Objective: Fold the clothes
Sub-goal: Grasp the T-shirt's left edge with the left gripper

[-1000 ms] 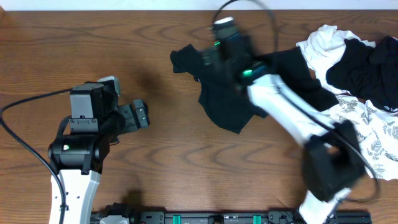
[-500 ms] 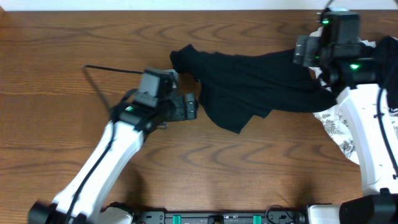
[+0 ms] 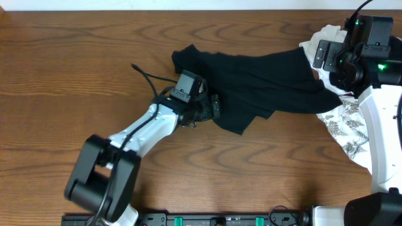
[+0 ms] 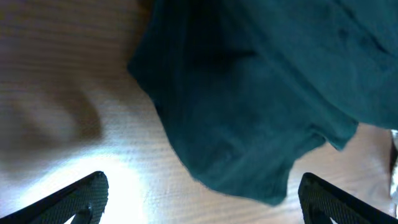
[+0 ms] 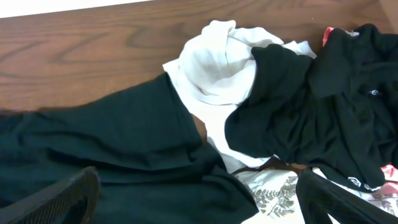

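My left gripper next needs to grasp the black garment (image 3: 264, 78) by its left edge to pull it to the left. This should straighten the garment on the table before it is folded.
A plain black garment (image 3: 264, 78) lies spread across the middle of the table, its right end reaching the pile of clothes. My left gripper (image 3: 215, 107) hovers open at its lower left hem; in the left wrist view the dark cloth (image 4: 249, 106) fills the view ahead of the left gripper (image 4: 205, 202), with nothing between the fingers. My right gripper (image 3: 323, 55) stands open above the garment's right end (image 5: 106, 149). The right wrist view shows the right gripper (image 5: 199, 205) empty, near a white garment (image 5: 217, 56), a second black one (image 5: 323, 106) and a leaf-print one (image 5: 273, 190).
The pile sits at the table's far right, with the white garment (image 3: 317, 41) at the back and the leaf-print cloth (image 3: 352, 125) toward the front. Bare wooden table (image 3: 75, 75) lies to the left and in front. The left arm's cable (image 3: 147, 75) trails over the wood.
My left arm has swung right, up to the black garment's lower left hem. My right arm has moved right to the pile, leaving the black garment stretched out. Both grippers stayed open.
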Tool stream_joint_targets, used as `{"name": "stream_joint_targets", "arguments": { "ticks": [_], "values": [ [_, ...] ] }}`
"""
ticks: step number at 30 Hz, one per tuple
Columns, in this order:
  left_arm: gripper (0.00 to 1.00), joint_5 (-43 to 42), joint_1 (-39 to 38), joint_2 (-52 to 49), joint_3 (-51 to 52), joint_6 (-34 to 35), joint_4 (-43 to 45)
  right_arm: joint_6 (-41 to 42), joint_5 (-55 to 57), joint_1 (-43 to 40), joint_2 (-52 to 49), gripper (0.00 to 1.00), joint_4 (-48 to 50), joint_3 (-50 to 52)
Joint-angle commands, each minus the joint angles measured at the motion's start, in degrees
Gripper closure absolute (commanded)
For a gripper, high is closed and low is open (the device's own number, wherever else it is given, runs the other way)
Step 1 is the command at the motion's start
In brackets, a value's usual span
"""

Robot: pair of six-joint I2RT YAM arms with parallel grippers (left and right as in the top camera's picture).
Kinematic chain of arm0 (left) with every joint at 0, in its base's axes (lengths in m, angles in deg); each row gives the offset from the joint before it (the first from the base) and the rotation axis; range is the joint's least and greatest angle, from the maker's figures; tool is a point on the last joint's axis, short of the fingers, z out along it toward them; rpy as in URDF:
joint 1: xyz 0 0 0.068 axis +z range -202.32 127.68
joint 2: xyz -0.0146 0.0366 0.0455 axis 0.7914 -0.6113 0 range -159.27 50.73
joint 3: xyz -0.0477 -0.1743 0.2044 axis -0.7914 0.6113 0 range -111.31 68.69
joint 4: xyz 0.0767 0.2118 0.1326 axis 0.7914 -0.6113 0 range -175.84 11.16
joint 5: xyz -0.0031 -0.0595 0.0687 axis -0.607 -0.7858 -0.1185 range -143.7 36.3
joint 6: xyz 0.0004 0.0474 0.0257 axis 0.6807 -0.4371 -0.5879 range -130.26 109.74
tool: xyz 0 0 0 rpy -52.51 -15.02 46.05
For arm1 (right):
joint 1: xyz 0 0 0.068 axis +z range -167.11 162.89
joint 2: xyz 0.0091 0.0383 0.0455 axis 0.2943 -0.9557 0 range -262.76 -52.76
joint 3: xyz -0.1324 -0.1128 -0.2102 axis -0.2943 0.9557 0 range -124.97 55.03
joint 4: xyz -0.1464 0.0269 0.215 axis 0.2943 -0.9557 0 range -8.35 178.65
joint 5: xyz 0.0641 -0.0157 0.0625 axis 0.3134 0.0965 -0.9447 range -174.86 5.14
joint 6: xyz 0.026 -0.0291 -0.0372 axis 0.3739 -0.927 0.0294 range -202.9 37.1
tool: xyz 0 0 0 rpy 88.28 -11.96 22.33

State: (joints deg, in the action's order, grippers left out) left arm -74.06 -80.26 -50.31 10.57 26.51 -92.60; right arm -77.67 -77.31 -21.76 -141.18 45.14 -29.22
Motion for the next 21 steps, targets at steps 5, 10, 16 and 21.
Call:
{"name": "stream_joint_targets", "arguments": {
  "ticks": [5,10,16,21],
  "values": [
    [0.02,-0.3,-1.2,-4.9,-0.9,2.4,4.1,0.5,-0.5,-0.5,1.0,0.01,-1.1,-0.2],
    [0.01,0.9,-1.6,-7.0,-0.9,3.0,6.8,0.5,-0.5,-0.5,1.0,0.01,-1.3,-0.2],
    [0.01,1.0,-2.7,-8.9,-0.9,3.0,7.4,0.5,-0.5,-0.5,1.0,0.01,-1.6,-0.2],
    [0.19,1.2,-3.1,-10.2,-0.9,3.0,9.0,0.5,-0.5,-0.5,1.0,0.02,-1.7,-0.2]
  ]
}}
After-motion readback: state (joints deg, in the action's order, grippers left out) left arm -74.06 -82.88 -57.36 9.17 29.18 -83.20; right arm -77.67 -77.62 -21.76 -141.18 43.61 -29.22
